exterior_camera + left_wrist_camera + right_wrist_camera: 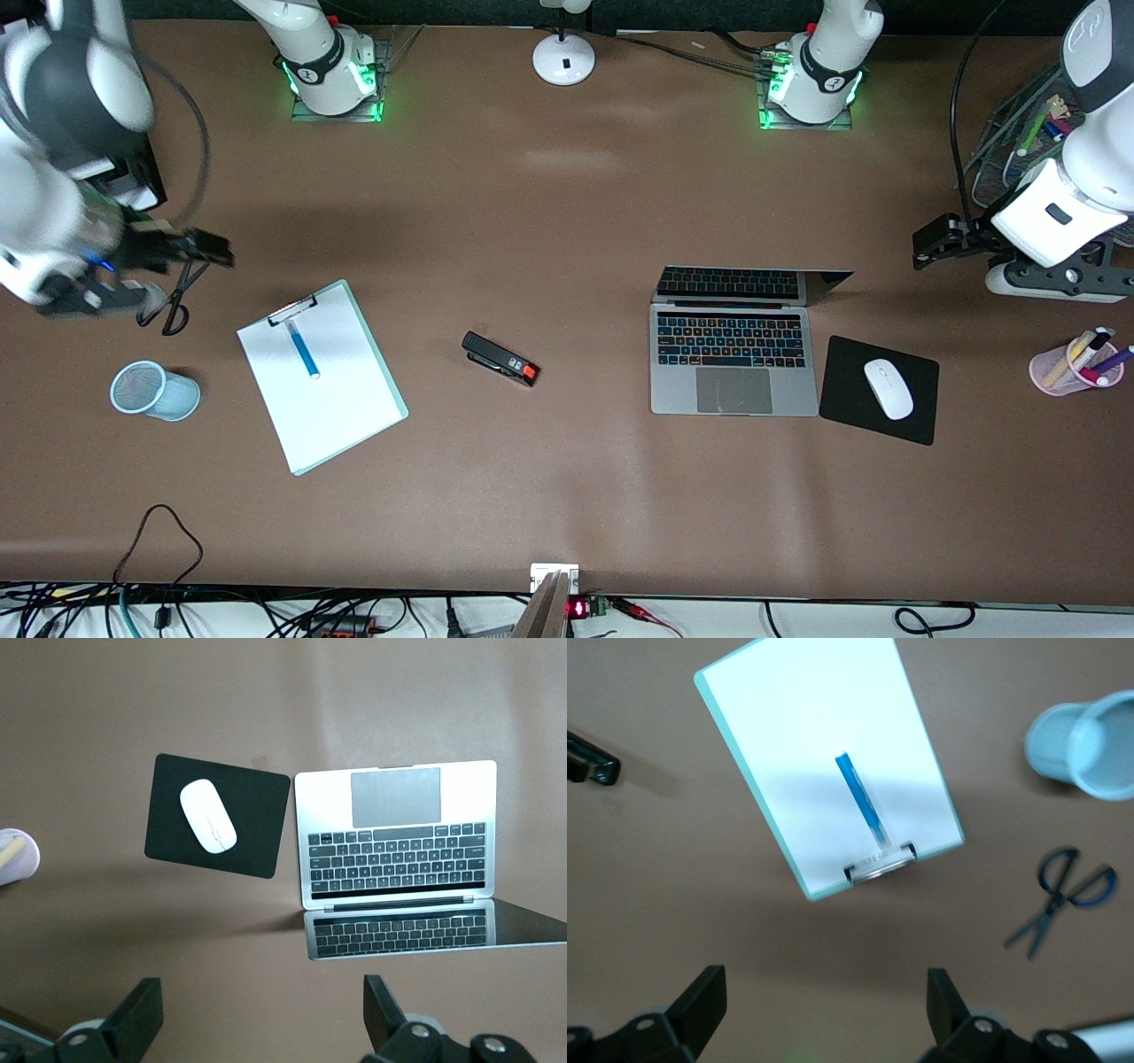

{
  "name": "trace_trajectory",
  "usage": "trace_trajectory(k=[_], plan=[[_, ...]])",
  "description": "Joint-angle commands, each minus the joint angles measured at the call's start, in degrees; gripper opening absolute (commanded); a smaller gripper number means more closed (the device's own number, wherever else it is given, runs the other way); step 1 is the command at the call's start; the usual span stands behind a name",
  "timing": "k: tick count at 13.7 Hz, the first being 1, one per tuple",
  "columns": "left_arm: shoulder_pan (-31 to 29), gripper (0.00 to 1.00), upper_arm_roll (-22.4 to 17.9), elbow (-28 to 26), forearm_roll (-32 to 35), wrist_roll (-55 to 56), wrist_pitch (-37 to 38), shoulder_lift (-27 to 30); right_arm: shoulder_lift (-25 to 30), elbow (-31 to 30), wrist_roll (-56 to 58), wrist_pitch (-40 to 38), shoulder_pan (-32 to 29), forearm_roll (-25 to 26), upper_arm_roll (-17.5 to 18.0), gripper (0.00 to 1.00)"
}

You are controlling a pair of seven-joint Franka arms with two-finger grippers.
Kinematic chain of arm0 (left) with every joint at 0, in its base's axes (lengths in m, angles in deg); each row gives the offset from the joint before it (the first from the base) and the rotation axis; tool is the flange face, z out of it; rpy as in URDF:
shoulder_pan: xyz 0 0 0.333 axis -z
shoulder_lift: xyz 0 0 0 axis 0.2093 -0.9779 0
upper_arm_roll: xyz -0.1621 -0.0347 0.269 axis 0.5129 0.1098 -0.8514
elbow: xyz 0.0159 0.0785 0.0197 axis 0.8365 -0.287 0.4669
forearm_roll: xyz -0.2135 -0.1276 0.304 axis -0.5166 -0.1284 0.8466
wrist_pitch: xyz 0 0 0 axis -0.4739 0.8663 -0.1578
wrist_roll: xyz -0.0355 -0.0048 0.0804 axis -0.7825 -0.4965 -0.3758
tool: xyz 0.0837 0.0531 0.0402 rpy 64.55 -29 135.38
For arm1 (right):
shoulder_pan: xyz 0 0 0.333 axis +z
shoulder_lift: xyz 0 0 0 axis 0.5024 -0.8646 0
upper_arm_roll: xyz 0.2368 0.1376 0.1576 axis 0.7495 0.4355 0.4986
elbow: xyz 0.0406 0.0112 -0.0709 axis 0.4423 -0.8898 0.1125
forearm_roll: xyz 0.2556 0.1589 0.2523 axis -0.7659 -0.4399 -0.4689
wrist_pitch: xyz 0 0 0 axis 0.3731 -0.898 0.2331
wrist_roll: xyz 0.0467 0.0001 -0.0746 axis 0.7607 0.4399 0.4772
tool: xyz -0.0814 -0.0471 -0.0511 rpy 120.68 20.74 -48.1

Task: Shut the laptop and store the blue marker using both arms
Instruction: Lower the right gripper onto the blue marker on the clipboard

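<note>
Next, my right gripper grabs the blue marker by its blue body [304, 351], to store it in the pale blue mesh cup [155, 392].
The laptop [733, 361] stands open toward the left arm's end of the table, its lid [753, 283] raised; it also shows in the left wrist view [399, 833]. The blue marker [303, 349] lies on a white clipboard [337, 399] toward the right arm's end, and shows in the right wrist view [859, 799]. My left gripper [928, 246] is open and empty, up over bare table beside the laptop's lid [259, 1010]. My right gripper [213, 251] is open and empty, up over the table beside the clipboard's clip end [824, 1001].
A black mouse pad [850, 403] with a white mouse [888, 388] lies beside the laptop. A pink cup [1072, 365] holds pens. A pale blue mesh cup [155, 390], scissors [174, 306], a black stapler [500, 359] and a lamp base [563, 58] also sit on the table.
</note>
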Motion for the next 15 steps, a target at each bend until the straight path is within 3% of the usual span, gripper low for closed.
trace_trajectory(k=[1, 3, 6, 7, 10, 12, 15], plan=[[0.61, 1.0, 0.06, 2.07, -0.25, -0.56, 3.33, -1.14, -5.93, 0.48, 5.2, 6.69, 1.19, -0.18, 0.27, 0.95], [0.79, 0.99, 0.15, 2.07, -0.25, -0.74, 5.09, -1.23, -10.68, 0.39, 9.94, 12.84, 1.28, -0.17, 0.27, 0.81], [2.2, 0.28, 0.32, 2.16, -1.13, -0.3, 9.39, -1.23, -16.04, 0.47, 16.98, 19.18, 2.25, 1.83, 0.18, 0.72], [2.2, 0.12, 0.41, 2.07, -1.74, -0.21, 10.53, -1.23, -17.1, 0.56, 19.09, 20.5, 2.34, 3.41, 0.18, 0.72], [2.02, 0.11, 0.5, 0.94, -3.67, -0.12, 13.79, -1.23, -20.27, 0.48, 24.28, 24.45, 2.78, 5.27, 0.18, 0.7], [1.5, 0.0, 0.5, -1.26, -7.35, 1.89, 14.23, -0.97, -21.94, 0.48, 27.88, 26.4, 2.78, 5.36, 0.18, 0.6], [2.63, 0.0, 0.58, -3.63, -11.75, 6.62, 13.45, -1.41, -23.08, 0.48, 30.18, 27.8, 2.69, 5.27, 0.27, 0.5]])
